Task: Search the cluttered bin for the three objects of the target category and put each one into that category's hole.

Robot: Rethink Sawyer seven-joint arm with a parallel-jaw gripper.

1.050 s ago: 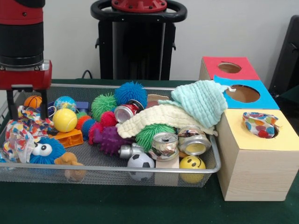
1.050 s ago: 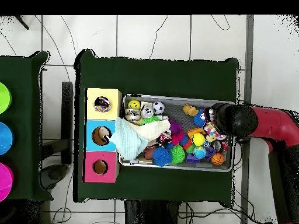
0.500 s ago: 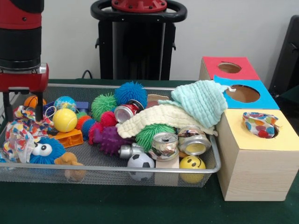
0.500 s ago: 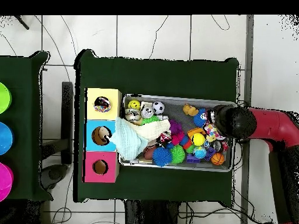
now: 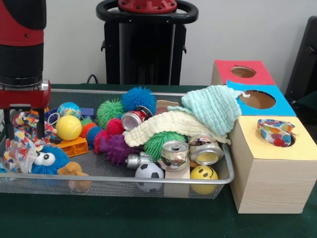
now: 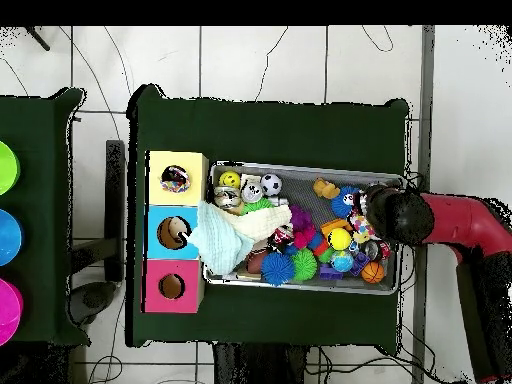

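Observation:
I next need to grab the spotted cloth's bunched top folds, to stuff it into the yellow-topped box's hole (image 5: 291, 141).
A spotted multicoloured cloth (image 5: 20, 148) lies bunched at the left end of the wire bin (image 5: 148, 179). My gripper (image 5: 25, 130) stands open right over it, one black finger (image 5: 41, 128) on each side of the cloth's top folds. In the overhead view the arm's head (image 6: 400, 215) covers the gripper, and the cloth (image 6: 361, 226) peeks out beside it. A second spotted cloth (image 5: 275, 132) is stuffed in the hole of the yellow-topped box (image 5: 277, 163). A mint cloth (image 5: 214, 107) and a cream cloth (image 5: 166, 127) drape over the bin's right end.
Around the gripper lie a yellow ball (image 5: 68, 127), a blue googly-eyed toy (image 5: 47, 159), an orange block (image 5: 74, 146) and a small basketball. Spiky balls, crushed cans (image 5: 174, 153) and a football fill the middle. Blue-topped (image 5: 260, 99) and red-topped (image 5: 242, 72) boxes stand behind the yellow one.
The gripper has come down into the bin's left end and its fingers now straddle the spotted cloth. Nothing else has moved.

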